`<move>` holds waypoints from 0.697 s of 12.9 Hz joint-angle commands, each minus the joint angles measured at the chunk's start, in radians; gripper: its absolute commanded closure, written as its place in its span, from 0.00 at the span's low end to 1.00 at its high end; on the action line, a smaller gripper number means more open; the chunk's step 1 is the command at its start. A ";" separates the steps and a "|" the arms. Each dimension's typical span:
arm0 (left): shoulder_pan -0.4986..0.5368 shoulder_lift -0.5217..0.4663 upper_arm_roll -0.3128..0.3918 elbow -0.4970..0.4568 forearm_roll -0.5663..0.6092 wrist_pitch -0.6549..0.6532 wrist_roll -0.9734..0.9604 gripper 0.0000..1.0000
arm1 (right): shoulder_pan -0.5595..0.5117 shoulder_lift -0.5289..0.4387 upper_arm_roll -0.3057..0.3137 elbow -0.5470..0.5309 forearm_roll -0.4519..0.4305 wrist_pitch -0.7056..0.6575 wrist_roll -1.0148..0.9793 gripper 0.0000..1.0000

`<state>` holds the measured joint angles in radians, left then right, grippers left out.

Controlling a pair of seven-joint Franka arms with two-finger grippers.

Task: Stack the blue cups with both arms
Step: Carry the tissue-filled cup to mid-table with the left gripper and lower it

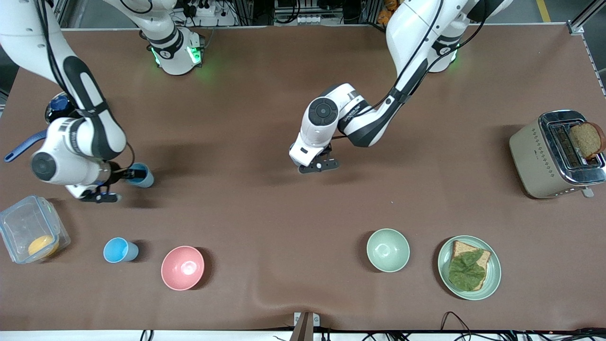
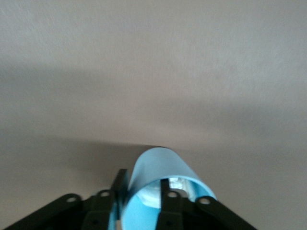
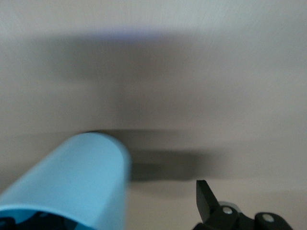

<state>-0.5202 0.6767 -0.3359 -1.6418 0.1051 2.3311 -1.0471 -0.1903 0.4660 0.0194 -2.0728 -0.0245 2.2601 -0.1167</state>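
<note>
My right gripper is beside the greyer blue cup and should next pinch it by the cup's side at its open rim, to stack the blue cups.
A sky blue cup [image 1: 120, 250] stands upright on the table between a clear box and the pink bowl. A greyer blue cup [image 1: 140, 175] is right at my right gripper [image 1: 111, 185]. In the right wrist view a blue cup [image 3: 72, 182] sits against one side of that open gripper, and the other finger [image 3: 206, 199] stands well apart from it. My left gripper [image 1: 319, 166] hangs over the table's middle, and no cup shows there in the front view. In the left wrist view the left gripper [image 2: 143, 184] pinches the wall of a pale blue cup [image 2: 158, 167], one finger inside it.
A pink bowl [image 1: 182, 267], a pale green bowl [image 1: 388, 250] and a plate with bread and lettuce [image 1: 492, 270] lie nearest the front camera. A toaster [image 1: 530, 156] stands at the left arm's end. A clear box [image 1: 14, 222] and a dark pot with a blue handle [image 1: 23, 144] are at the right arm's end.
</note>
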 commanded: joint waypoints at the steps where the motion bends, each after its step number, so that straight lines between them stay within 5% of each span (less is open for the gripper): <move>1: 0.032 -0.060 0.001 0.011 0.034 -0.041 -0.030 0.00 | 0.005 -0.023 0.005 -0.064 0.000 0.012 0.011 0.00; 3: 0.065 -0.133 0.001 0.026 0.033 -0.085 -0.027 0.00 | 0.005 -0.021 0.005 -0.064 0.000 0.019 0.011 0.00; 4: 0.065 -0.166 0.004 0.043 0.036 -0.117 -0.033 0.00 | 0.005 -0.023 0.005 -0.062 0.000 0.021 0.011 0.58; 5: 0.071 -0.205 0.020 0.045 0.041 -0.157 -0.018 0.00 | 0.005 -0.026 0.007 -0.062 0.001 0.024 0.011 1.00; 9: 0.147 -0.330 0.031 0.045 0.064 -0.239 0.100 0.00 | 0.015 -0.041 0.007 -0.061 0.001 0.023 0.012 1.00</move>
<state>-0.4026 0.4003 -0.3072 -1.5719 0.1444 2.1171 -0.9856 -0.1872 0.4524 0.0262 -2.0979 -0.0222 2.2677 -0.1165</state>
